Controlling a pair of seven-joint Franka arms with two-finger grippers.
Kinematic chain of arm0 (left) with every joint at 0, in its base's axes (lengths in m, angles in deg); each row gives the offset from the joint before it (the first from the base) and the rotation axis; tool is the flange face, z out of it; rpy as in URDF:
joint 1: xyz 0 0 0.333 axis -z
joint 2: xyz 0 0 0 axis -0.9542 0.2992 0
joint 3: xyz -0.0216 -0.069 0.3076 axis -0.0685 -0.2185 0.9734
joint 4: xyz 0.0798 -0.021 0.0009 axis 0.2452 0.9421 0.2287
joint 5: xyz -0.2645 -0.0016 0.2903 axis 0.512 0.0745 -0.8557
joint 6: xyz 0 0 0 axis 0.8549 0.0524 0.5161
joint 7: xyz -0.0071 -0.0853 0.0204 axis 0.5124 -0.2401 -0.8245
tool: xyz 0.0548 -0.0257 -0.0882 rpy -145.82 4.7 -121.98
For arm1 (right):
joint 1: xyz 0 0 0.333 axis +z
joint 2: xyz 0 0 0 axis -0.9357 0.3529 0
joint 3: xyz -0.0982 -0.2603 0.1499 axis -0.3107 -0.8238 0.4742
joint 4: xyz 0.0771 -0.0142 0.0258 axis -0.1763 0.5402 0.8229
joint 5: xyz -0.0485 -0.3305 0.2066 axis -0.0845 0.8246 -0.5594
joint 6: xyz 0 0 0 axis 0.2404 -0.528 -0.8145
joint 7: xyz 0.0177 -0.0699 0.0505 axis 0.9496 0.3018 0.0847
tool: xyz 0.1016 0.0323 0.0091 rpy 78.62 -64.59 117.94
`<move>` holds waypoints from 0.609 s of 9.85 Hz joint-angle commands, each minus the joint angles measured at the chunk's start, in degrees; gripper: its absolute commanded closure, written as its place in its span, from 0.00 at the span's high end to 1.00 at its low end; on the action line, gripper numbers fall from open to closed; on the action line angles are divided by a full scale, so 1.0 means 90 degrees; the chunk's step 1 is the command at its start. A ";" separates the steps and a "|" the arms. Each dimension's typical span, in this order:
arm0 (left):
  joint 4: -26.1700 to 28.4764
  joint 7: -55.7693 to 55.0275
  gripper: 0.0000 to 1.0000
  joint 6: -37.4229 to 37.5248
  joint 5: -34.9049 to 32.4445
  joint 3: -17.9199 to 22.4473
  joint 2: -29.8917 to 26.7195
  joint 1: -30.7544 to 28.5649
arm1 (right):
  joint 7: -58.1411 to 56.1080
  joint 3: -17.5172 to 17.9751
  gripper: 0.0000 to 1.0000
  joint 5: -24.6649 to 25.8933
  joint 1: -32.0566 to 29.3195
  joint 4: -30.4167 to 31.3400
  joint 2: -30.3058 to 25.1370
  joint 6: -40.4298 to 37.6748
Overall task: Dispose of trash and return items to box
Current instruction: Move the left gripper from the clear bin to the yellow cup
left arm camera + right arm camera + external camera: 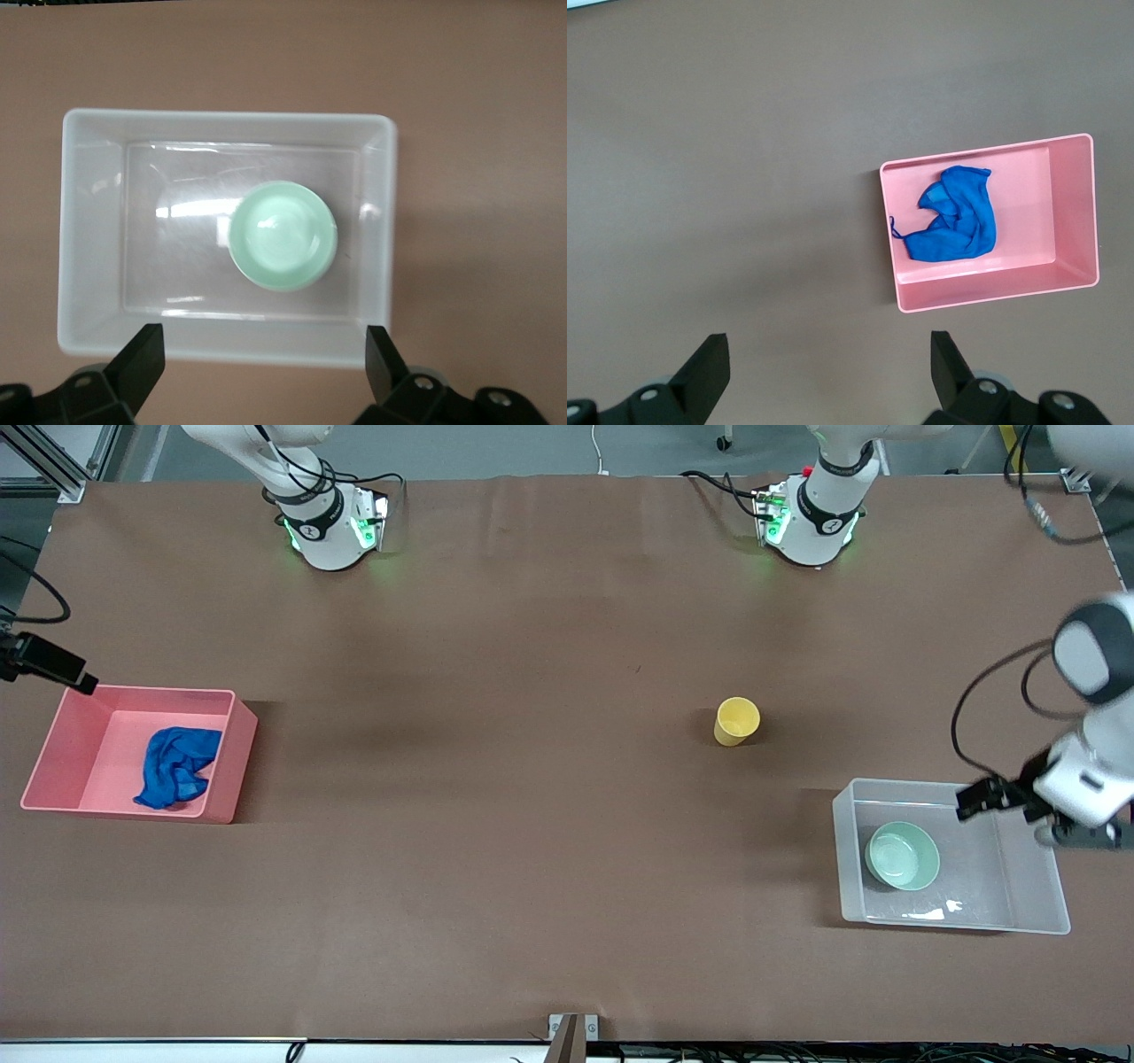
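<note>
The yellow cup needs to go back to the clear box (1028,877), so I should grab the yellow cup by its rim (738,710) with my left gripper next.
The blue rag (177,777) lies in the pink bin (62,737) at the right arm's end of the table; both also show in the right wrist view, the rag (954,226) in the bin (1072,212). The mint-green bowl (902,856) sits in the clear box (1028,877), as the left wrist view shows, bowl (283,235) in box (93,230). The yellow cup (736,721) stands upright on the table, apart from the box. My left gripper (266,363) is open and empty over the box's rim (1063,834). My right gripper (824,372) is open and empty over bare table beside the pink bin.
The brown table (496,779) stretches between the two bins. A black part of the right arm's hand (49,662) shows at the view's edge above the pink bin. The arm bases (328,522) (811,514) stand along the table's edge farthest from the front camera.
</note>
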 commanded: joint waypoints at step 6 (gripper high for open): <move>0.2908 -0.1201 1.00 0.0066 -0.0051 -0.1554 -0.1995 -0.0172 | -0.0244 0.0085 1.00 -0.0061 -0.0259 0.0143 -0.0048 0.0040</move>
